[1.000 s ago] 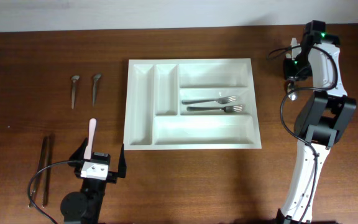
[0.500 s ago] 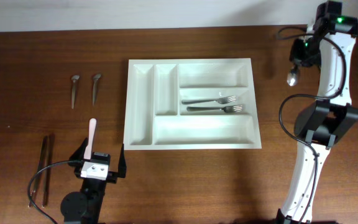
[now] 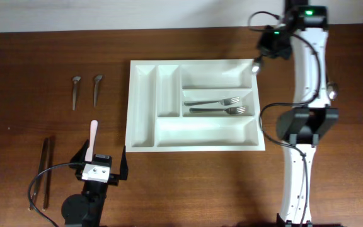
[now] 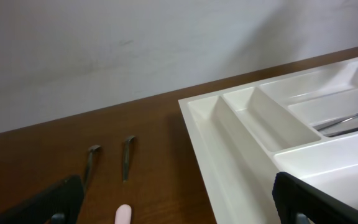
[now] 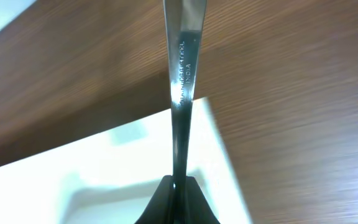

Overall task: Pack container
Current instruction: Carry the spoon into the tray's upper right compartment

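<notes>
The metal spoon would miss the empty far section of the tray if I opened my right gripper now, because only the spoon's bowl is over the tray's corner.
The white cutlery tray (image 3: 142,107) lies mid-table, with two forks (image 3: 216,105) in its middle long compartment. My right gripper (image 3: 273,45) is shut on the handle of a metal spoon (image 3: 255,66), whose bowl hangs over the tray's far right corner. In the right wrist view the spoon handle (image 5: 180,74) rises from my shut fingers (image 5: 160,199) above the tray's corner (image 5: 104,168). My left gripper (image 3: 101,156) is open and empty near the front left, with a pink-handled utensil (image 3: 93,133) between and beyond its fingers. The tray's left end (image 4: 229,124) also shows in the left wrist view.
Two metal spoons (image 3: 75,89) (image 3: 97,87) lie left of the tray, and also show in the left wrist view (image 4: 127,157). Two dark chopsticks (image 3: 45,173) lie at the front left. A small shiny thing (image 3: 331,92) shows beside the right arm.
My right arm has swung left from the table's far right with the spoon, bringing it over the tray's far right corner. The left arm has not moved.
</notes>
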Robot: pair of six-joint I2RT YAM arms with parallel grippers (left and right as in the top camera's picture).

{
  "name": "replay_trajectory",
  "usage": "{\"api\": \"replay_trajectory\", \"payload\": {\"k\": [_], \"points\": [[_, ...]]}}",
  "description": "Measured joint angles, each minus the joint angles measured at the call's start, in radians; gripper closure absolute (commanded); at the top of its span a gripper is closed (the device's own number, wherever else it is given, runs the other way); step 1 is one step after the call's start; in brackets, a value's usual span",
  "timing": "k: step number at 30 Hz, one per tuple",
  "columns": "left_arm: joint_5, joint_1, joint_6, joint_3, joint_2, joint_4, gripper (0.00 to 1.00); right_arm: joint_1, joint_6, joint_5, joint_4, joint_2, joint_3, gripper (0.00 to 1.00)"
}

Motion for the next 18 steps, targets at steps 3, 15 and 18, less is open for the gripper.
{"api": "replay_trajectory", "payload": {"k": [3,15,18], "points": [[0.000,0.000,0.000,0.000,0.000,0.000,0.01,0.061,0.068,-0.004,0.011,0.000,0.000,0.96],[0.000,0.000,0.000,0.000,0.000,0.000,0.01,0.165,0.555,0.006,-0.011,0.000,0.000,0.96],[0.000,0.000,0.000,0.000,0.000,0.000,0.01,0.171,0.687,0.014,-0.011,0.000,0.000,0.96]]}}
